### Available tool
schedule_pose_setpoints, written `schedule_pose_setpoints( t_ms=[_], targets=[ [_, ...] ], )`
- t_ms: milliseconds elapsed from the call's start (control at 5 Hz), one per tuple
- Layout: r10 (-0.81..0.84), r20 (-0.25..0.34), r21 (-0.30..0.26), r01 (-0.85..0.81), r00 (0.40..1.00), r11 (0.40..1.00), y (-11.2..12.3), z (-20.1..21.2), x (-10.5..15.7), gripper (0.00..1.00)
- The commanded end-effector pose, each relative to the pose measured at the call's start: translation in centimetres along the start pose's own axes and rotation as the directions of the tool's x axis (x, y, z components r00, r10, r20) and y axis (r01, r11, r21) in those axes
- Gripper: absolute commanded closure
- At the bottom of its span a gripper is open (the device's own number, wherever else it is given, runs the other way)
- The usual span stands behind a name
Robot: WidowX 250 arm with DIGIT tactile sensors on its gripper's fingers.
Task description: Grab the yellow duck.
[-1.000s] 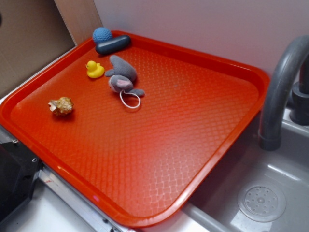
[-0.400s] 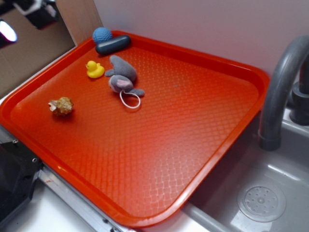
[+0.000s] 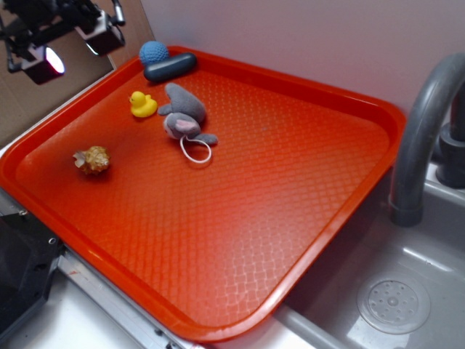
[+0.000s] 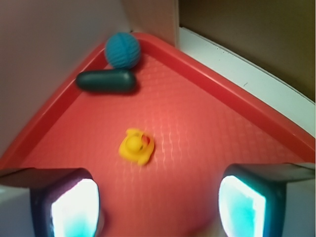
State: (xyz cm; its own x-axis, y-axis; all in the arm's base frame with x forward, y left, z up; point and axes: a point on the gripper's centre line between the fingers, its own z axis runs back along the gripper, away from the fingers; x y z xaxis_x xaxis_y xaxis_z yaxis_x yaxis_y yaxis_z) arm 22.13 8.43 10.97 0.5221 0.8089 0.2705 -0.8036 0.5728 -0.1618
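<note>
The yellow duck on the red tray needs to be grabbed next by its round body with my gripper.
The yellow duck is tiny and bright yellow, standing on the red tray near its far left corner, just left of a grey plush toy. In the wrist view the yellow duck lies on the tray ahead of the fingers, slightly left of centre. My gripper hangs high at the upper left, above and left of the duck, not touching it. My gripper is open, its two glowing fingertips wide apart with only tray surface between them.
A blue ball and a dark oblong object sit in the tray's far corner. A tan lumpy object lies near the left rim. A grey faucet and sink are at the right. A wall stands behind.
The gripper has come into the exterior view at the upper left and moved down and right toward the tray's far corner. Nothing on the tray has moved.
</note>
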Motion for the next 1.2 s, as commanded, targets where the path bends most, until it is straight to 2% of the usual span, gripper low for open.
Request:
schedule_pose_setpoints(
  t_ms=[0, 200, 400, 600, 800, 1000],
  targets=[
    [-0.01, 0.05, 0.026, 0.009, 0.999, 1.0, -1.7, -3.0, 2.1, 0.0],
    [-0.046, 0.023, 0.035, 0.045, 0.999, 0.998, -2.8, -5.1, 1.8, 0.0],
    [-0.064, 0.017, 0.071, 0.063, 0.998, 0.995, -3.4, -6.9, 1.9, 0.0],
    [-0.072, -0.006, 0.123, 0.072, 0.997, 0.99, -3.0, -8.8, 1.9, 0.0],
    [-0.075, -0.021, 0.143, 0.077, 0.997, 0.987, -2.6, -9.1, 1.6, 0.0],
    [-0.091, -0.03, 0.123, 0.094, 0.995, 0.988, -2.3, -8.5, 1.5, 1.0]
  ],
)
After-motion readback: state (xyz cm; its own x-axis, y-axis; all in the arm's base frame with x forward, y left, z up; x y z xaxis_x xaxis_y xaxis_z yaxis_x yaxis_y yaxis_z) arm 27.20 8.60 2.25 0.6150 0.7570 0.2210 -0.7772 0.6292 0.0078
